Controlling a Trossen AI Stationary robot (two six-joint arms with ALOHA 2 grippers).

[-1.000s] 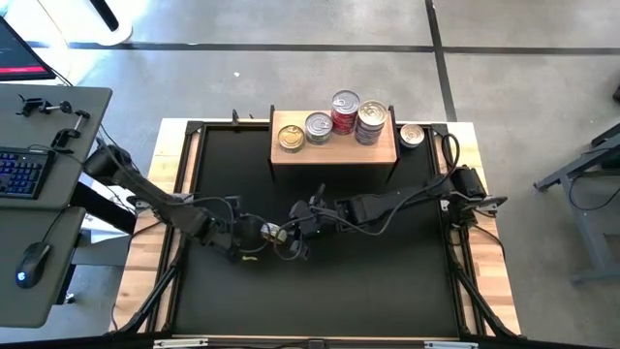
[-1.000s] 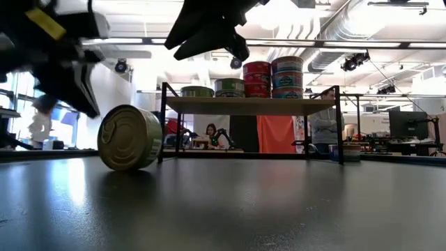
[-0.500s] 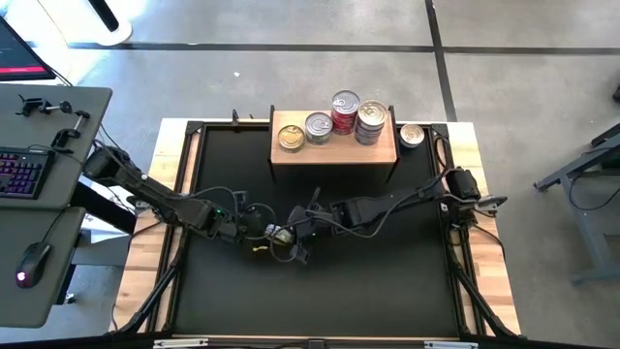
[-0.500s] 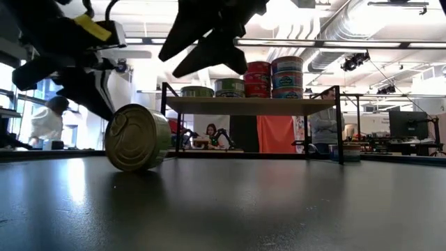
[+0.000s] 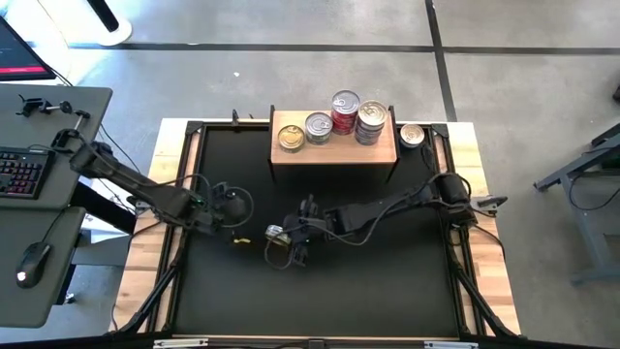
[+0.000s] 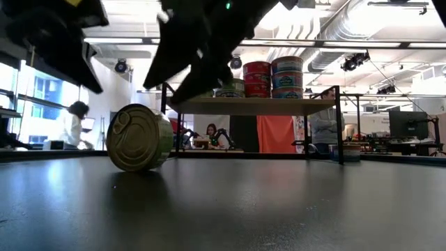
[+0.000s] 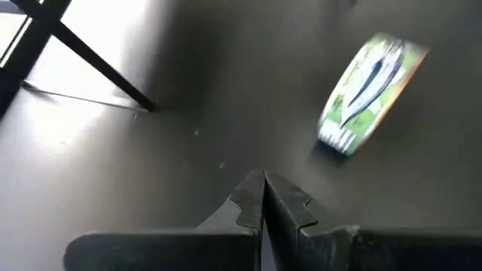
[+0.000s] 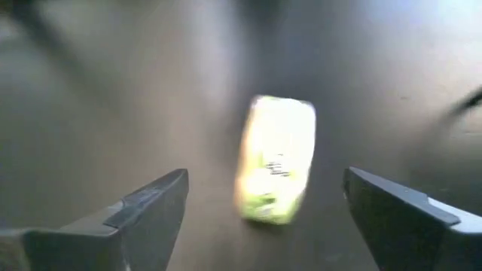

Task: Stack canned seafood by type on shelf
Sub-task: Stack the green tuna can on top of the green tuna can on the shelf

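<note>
My right gripper grabs the green-labelled tin by its lid and bottom (image 5: pixel 276 235) next, to stack it by type on the shelf (image 5: pixel 334 153).
One tin of the canned seafood (image 5: pixel 275 234), with a gold lid and a green label, stands on its edge on the black mat (image 5: pixel 387 281); the low view shows its lid (image 6: pixel 138 137). My right gripper (image 8: pixel 266 177) hangs open just above it, one finger on each side, apart from it. My left gripper (image 7: pixel 263 196) is shut and stands off to the tin's left (image 5: pixel 229 206). The shelf (image 5: pixel 334 153) at the back carries a gold-lidded tin (image 5: pixel 291 138), a silver-lidded one (image 5: pixel 319 127), a red stack (image 5: pixel 346 109) and a bluish stack (image 5: pixel 371 121).
Another tin (image 5: pixel 412 136) sits on the black mat right of the shelf. A small yellow bit (image 5: pixel 242 239) is on my left gripper, left of the standing tin. Cables trail from both arms over the mat. A desk with a keyboard (image 5: pixel 24 173) stands left of the table.
My left gripper has drawn back from the tin toward the table's left edge and risen. My right gripper has come down over the tin, rolled a little and opened wide. The tin still stands on its edge, shifted only slightly.
</note>
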